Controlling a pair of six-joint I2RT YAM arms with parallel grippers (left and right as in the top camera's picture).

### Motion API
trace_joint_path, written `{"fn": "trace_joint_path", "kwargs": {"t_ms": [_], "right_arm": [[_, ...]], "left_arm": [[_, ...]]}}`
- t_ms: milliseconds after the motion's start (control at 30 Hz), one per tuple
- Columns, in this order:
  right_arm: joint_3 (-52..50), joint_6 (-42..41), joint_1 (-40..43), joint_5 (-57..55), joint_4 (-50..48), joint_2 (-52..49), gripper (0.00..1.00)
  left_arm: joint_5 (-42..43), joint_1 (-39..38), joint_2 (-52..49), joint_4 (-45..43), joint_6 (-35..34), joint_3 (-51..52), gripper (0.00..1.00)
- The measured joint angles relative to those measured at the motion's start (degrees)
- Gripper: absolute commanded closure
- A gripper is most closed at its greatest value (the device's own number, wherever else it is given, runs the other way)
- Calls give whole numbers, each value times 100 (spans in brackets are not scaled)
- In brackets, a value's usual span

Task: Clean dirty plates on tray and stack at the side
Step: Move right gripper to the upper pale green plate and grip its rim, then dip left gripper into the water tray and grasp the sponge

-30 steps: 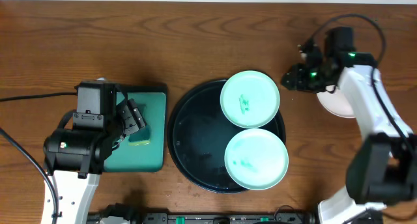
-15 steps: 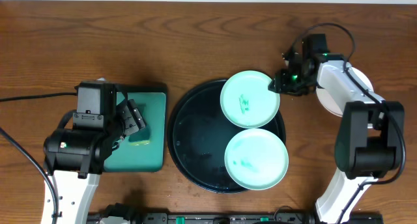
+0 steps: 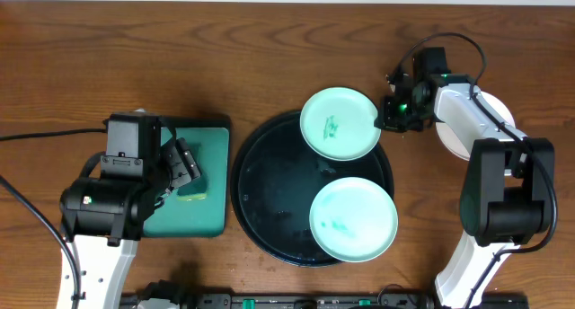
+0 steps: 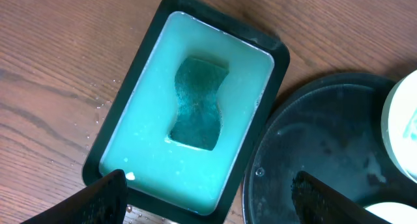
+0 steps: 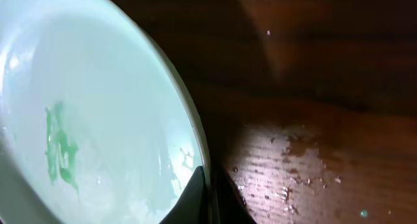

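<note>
The dark sponge has to clean the dirty plates with its wide end, which stays free if my left gripper reaches the sponge and grips its narrow middle.
The black tray lies mid-table. A mint-green plate with a faint teal smear lies in its front right. My right gripper is shut on the right rim of a second mint-green plate with a teal smear, held tilted over the tray's back right rim; in the right wrist view that plate fills the left and the gripper pinches its rim. The white plate lies on the table at the right, partly hidden by the right arm. My left gripper is open over the green tray's near edge.
A green rectangular tray with pale green liquid and a dark sponge stands left of the black tray. Water drops wet the wood by the right gripper. Cables run at the far left and back right.
My right gripper swung left from the white plate to the back mint plate and closed on its rim, shifting it slightly back and left. The left arm has not moved.
</note>
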State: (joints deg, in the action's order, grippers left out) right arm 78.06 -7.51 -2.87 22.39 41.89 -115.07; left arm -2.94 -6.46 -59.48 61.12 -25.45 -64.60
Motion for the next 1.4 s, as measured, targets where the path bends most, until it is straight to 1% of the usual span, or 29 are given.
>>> {"fn": "trace_joint_path", "kwargs": {"t_ms": [167,267,400,500,667,833,1133,1300,1400], "right_arm": [[0,39,-11,63,245,44,99],[0,87,-96,70,345,238,99],[0,140,-411,85,503,708,99],[0,166,-671,101,590,811,99],[-44,168,-1108,33,566,699,99],[-72,107,-1453,-72,352,348,99],[-90,-131,-1499,-240,146,-166,99],[-90,-151,-1499,-227,122,-170,99],[-90,-151,-1499,-227,127,-170,99]], "left_arm": [[0,0,0,0,2,-2,19],[0,0,0,0,0,0,19],[0,0,0,-2,0,0,20],[0,0,-28,-4,0,-2,20],[0,0,-245,-20,2,-2,20],[-72,0,-629,-44,2,-2,20],[-173,0,-1703,-249,2,0,21],[-173,0,-2317,-651,201,-2,27],[-181,7,-2844,-911,319,0,40]]}}
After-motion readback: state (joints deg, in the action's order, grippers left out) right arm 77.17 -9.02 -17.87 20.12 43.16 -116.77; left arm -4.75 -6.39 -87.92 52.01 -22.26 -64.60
